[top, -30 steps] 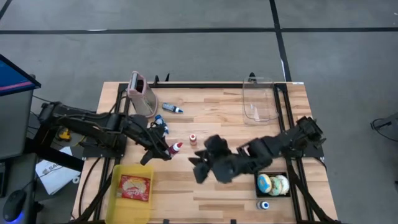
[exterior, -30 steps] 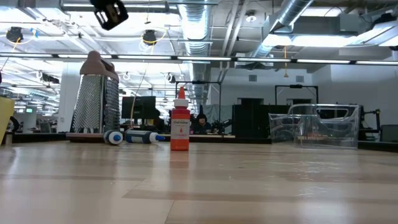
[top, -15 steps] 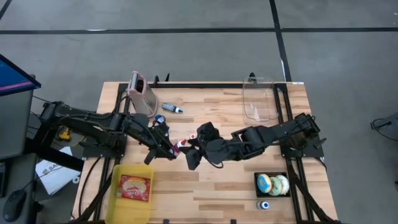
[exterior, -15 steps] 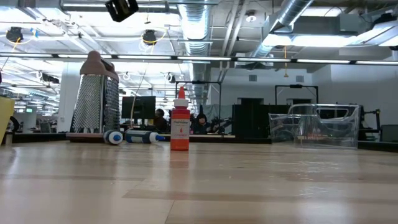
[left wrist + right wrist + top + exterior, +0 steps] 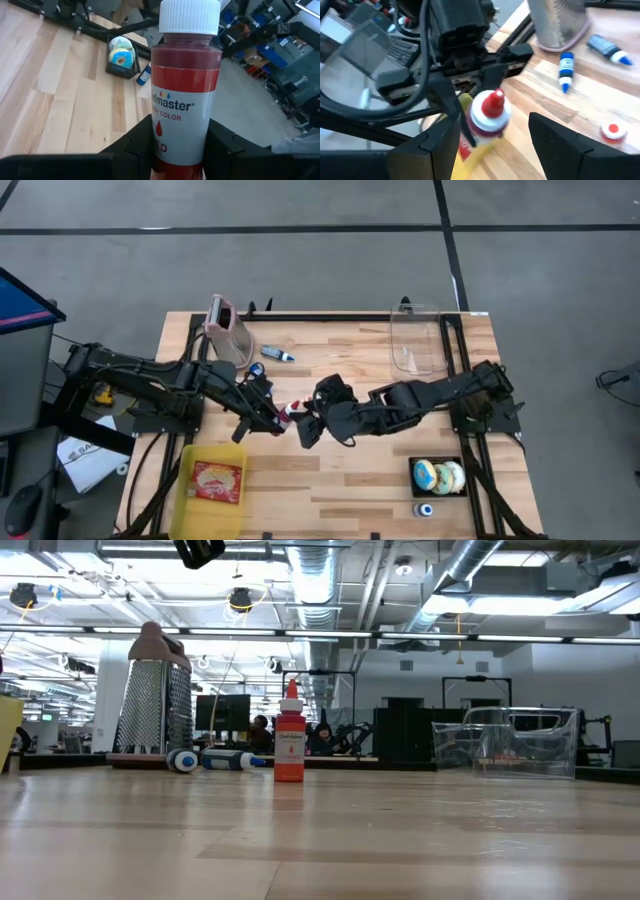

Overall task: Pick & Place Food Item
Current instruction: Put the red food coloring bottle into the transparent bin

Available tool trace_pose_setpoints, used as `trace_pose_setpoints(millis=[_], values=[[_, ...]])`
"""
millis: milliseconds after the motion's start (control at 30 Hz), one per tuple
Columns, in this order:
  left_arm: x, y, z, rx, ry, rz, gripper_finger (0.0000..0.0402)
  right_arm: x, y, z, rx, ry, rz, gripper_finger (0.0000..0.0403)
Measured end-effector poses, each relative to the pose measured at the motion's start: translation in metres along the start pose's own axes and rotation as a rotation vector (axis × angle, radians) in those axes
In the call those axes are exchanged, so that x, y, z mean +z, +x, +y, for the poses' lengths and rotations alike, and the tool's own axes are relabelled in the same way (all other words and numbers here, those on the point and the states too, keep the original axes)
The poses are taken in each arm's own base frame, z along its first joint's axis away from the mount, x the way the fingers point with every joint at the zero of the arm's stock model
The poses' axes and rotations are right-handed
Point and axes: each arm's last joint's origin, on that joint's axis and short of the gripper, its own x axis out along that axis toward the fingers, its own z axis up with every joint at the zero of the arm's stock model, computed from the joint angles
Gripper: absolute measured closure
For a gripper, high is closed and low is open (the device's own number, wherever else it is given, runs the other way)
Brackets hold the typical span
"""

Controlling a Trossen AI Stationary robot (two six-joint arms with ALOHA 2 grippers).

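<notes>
The robot's right gripper should next move the held red bottle into the clear container (image 5: 418,340), grabbing the bottle by its end with the white cap (image 5: 293,406).
A red food-colour bottle (image 5: 185,95) with a white cap is held above the table's middle by my left gripper (image 5: 280,420), which is shut on it. My right gripper (image 5: 305,430) stands open just right of the bottle's cap (image 5: 490,107), with one finger (image 5: 430,145) to each side and short of it, touching nothing. A second small red bottle (image 5: 289,745) stands upright on its base on the table. Frosted doughnuts (image 5: 440,475) sit in a black tray at the near right. My left gripper pinches the bottle's lower body (image 5: 165,150) between its two fingers (image 5: 135,147), one on each side. The fingers come from the table's left, nearly level. The bottle is lifted clear of the table and tilted, its capped end pointing toward my right gripper.
A yellow tray (image 5: 190,470) with a red packet lies at the near left. A metal grater (image 5: 152,690) and blue bottles (image 5: 210,759) are at the far left. A clear container (image 5: 415,345) stands at the far right.
My right gripper has swung from the near middle toward the table's left and far side, up to the bottle held by my left gripper. The bottle has stayed lifted in the left gripper's hold.
</notes>
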Motion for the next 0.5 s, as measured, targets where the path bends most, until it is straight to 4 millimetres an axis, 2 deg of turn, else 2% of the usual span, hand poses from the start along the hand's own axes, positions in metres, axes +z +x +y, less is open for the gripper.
trace_pose_setpoints(millis=[200,500], values=[[0.0008,0.0,-0.0003,0.0,0.001,-0.01,0.0283,0.0052,0.0088,-0.0027,0.033,0.003,0.008,0.0175],[0.001,0.0,-0.0003,0.002,0.001,-0.013,0.0283,0.0073,0.0106,-0.004,0.055,0.001,0.046,0.0177]])
